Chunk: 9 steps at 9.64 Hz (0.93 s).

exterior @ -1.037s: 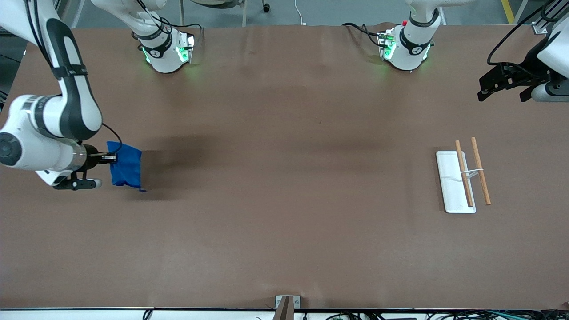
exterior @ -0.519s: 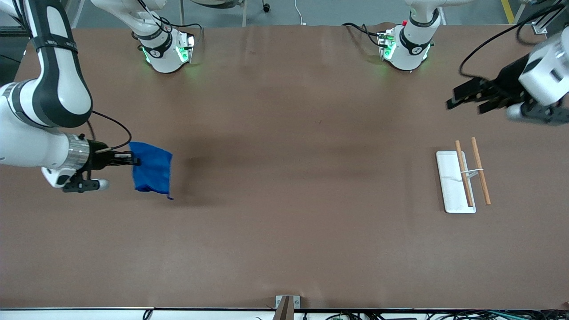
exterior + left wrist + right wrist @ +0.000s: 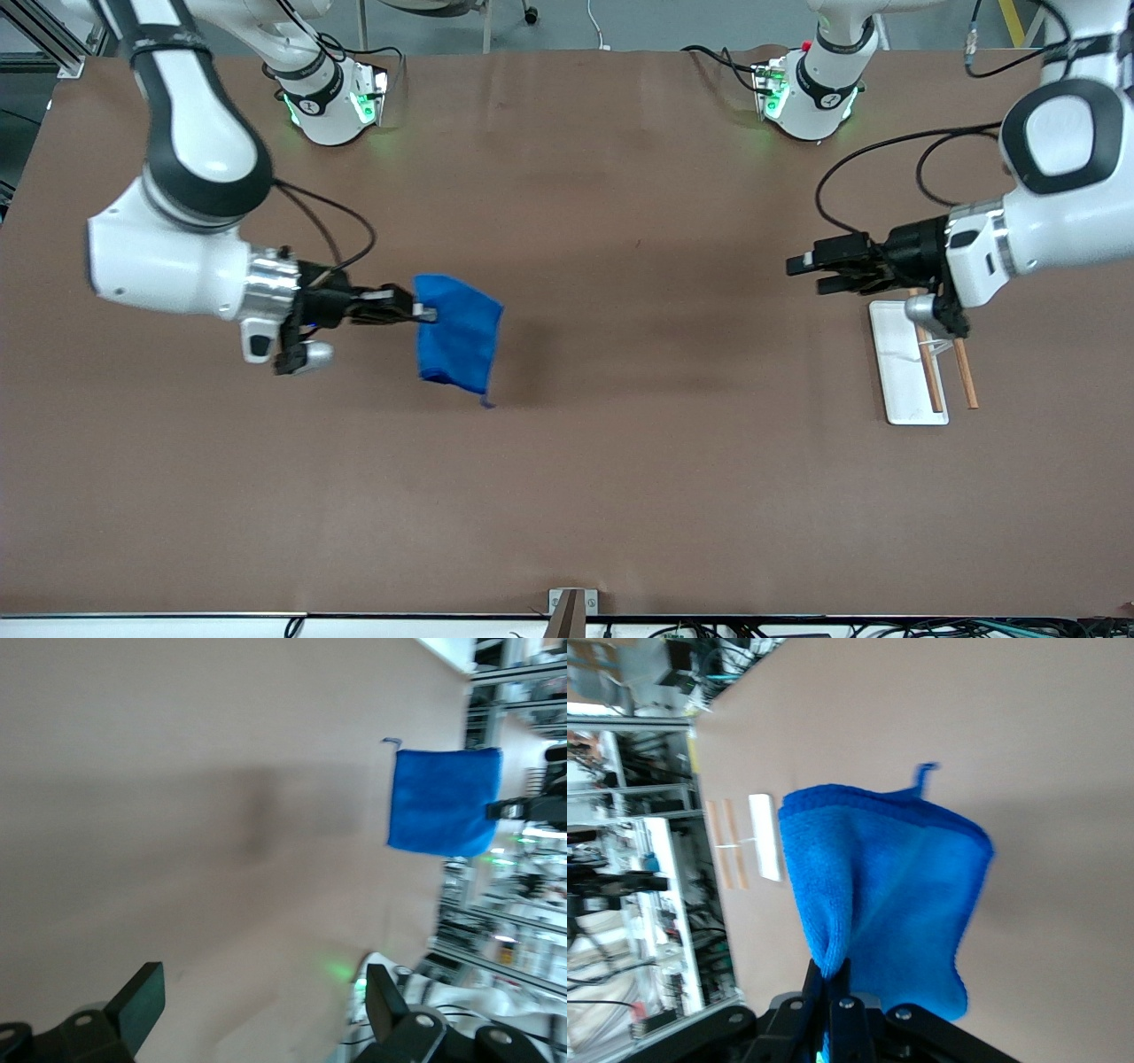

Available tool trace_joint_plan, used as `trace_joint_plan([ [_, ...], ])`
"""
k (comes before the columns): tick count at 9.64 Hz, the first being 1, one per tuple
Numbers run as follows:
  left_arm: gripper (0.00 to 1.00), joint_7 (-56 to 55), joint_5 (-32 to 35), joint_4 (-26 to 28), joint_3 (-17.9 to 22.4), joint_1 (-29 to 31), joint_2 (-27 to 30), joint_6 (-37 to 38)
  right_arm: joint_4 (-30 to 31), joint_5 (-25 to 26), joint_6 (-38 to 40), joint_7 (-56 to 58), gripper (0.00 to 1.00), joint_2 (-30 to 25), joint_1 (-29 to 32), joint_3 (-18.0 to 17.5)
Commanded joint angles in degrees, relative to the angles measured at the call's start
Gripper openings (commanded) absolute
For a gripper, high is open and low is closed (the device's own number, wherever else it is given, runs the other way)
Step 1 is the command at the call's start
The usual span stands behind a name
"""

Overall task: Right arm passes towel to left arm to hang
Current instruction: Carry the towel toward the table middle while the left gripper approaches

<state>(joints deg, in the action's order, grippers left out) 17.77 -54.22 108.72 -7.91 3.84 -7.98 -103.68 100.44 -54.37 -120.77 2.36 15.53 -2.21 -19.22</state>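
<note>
My left gripper grabs the blue towel by its edge beside the small loop next, to hang the towel on the white rack.
My right gripper is shut on one edge of the bright blue towel and holds it up over the table's middle; the towel hangs down with its small loop at the lowest corner. In the right wrist view the towel fills the middle, pinched between the fingers. My left gripper is open and empty over the table, pointing toward the towel, beside the rack. In the left wrist view the towel hangs ahead at the upper right.
A white rack base with two wooden rods lies at the left arm's end of the table, partly under the left wrist. It also shows in the right wrist view. Both green-lit bases stand along the table's edge farthest from the front camera.
My right gripper has carried the towel from the right arm's end toward the table's middle. My left arm has swung down and inward over the rack, its gripper now pointing at the towel.
</note>
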Motion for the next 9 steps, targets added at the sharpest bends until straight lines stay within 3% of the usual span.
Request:
trace_joint_plan([
  [1,0.98,9.0,-10.2,3.2,-0.3,-0.1,-5.2,-0.7,0.5,-6.4,-7.4,-2.6,0.00,-0.5,-0.1,-6.2],
  [3,0.92,21.3,-20.3,3.9,-1.5,-0.6,-11.8,-0.1,-1.1,-14.9,-16.4,-2.5,0.00,1.2,-2.6,-10.6],
  [5,0.83,26.9,-30.6,3.5,-3.7,-0.5,-17.5,3.9,-3.6,-21.4,-20.2,-2.6,0.00,2.6,-5.3,-12.2],
  [9,0.71,30.8,-38.1,0.8,-5.8,-1.0,-22.8,10.9,-5.2,-26.1,-21.9,-2.5,0.00,4.4,-8.2,-12.5],
])
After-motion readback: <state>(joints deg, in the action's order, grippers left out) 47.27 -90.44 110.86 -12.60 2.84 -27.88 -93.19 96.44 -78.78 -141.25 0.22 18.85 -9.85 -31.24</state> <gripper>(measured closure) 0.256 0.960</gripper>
